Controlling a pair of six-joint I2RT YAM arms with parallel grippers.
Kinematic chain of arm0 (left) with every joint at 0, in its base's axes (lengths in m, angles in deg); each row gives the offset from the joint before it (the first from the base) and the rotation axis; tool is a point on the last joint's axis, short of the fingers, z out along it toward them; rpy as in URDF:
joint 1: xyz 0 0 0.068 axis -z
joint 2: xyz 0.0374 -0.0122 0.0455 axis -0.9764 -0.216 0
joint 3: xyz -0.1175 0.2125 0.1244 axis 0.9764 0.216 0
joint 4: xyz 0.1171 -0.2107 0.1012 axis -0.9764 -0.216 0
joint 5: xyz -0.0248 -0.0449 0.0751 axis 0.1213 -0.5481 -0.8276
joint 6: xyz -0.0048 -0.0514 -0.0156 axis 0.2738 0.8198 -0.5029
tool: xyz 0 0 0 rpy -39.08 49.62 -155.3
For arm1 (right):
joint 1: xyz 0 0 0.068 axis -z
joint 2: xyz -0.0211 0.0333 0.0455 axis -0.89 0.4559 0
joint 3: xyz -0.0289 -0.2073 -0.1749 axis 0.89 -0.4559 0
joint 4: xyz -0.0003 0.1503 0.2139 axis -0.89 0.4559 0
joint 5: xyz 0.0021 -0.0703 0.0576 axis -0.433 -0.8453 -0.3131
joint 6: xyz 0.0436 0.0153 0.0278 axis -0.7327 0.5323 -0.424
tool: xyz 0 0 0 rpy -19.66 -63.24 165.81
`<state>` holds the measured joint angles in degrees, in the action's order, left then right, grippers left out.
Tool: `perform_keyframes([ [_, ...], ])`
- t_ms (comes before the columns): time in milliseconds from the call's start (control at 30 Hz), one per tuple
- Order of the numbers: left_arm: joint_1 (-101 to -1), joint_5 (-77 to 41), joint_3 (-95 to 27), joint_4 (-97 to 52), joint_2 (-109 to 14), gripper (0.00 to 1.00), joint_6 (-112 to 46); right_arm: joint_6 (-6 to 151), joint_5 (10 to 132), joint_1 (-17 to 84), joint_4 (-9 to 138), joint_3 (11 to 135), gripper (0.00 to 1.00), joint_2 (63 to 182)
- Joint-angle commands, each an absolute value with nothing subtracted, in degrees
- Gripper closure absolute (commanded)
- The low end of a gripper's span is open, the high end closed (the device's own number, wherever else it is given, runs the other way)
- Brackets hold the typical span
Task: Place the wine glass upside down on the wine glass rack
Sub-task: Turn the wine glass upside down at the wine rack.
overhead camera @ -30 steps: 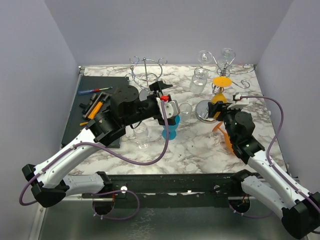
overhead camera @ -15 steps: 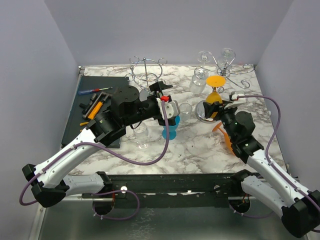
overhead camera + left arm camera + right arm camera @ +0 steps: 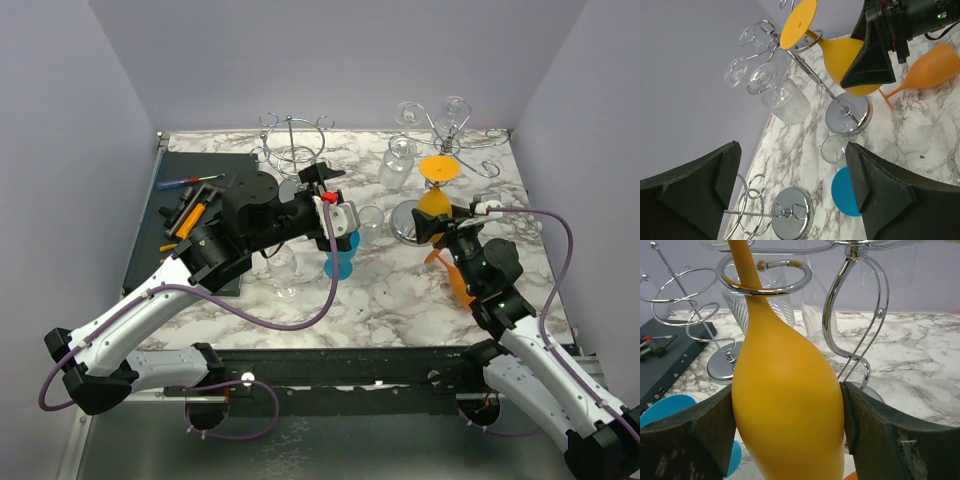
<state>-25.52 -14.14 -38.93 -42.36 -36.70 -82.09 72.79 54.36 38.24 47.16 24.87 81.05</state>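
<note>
The glass's stem sits in the chrome ring below the wider foot and the glass would hang there, so it is time for my right gripper to let go now.
The wine glass (image 3: 787, 390) is yellow-orange and hangs upside down, its foot (image 3: 440, 166) uppermost. Its stem passes through a chrome ring (image 3: 765, 277) of the wine glass rack (image 3: 408, 222). My right gripper (image 3: 788, 430) is shut on the glass's bowl, one pad against each side. The left wrist view shows the same glass (image 3: 840, 52) with the right gripper (image 3: 870, 67) clamped on it. My left gripper (image 3: 790, 190) stands open and empty above the marble, left of the rack (image 3: 847, 112); in the top view the left gripper (image 3: 332, 198) hovers mid-table.
A second orange glass (image 3: 452, 275) lies on its side by the right arm. A blue glass (image 3: 340, 262) and a clear tumbler (image 3: 370, 222) stand nearby, and a ribbed glass hangs upside down from the rack. A second chrome rack (image 3: 292, 140) is at the back. Tools lie on a dark mat (image 3: 190, 210).
The right arm's wrist has shifted slightly to the right and the held glass rocked a little on the ring. The left arm has not moved.
</note>
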Motion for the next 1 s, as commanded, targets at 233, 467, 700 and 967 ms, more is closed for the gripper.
perform_keyframes([
  [233,-25.2,-13.9,-38.9,-42.3,-36.9,0.07,-82.1,66.0,50.6,38.4,49.9,22.4,0.10,81.1],
  [467,-25.2,-15.1,-39.0,-42.3,-37.4,0.06,-82.2,62.9,50.7,38.4,53.5,22.9,0.00,80.7],
  [700,-25.2,-18.3,-39.1,-42.8,-38.7,0.06,-76.2,62.2,50.4,38.4,63.8,27.0,0.00,75.3],
  [967,-30.2,-24.9,-38.6,-47.9,-44.6,0.09,-62.4,58.6,55.5,38.4,75.8,31.6,0.00,72.5],
])
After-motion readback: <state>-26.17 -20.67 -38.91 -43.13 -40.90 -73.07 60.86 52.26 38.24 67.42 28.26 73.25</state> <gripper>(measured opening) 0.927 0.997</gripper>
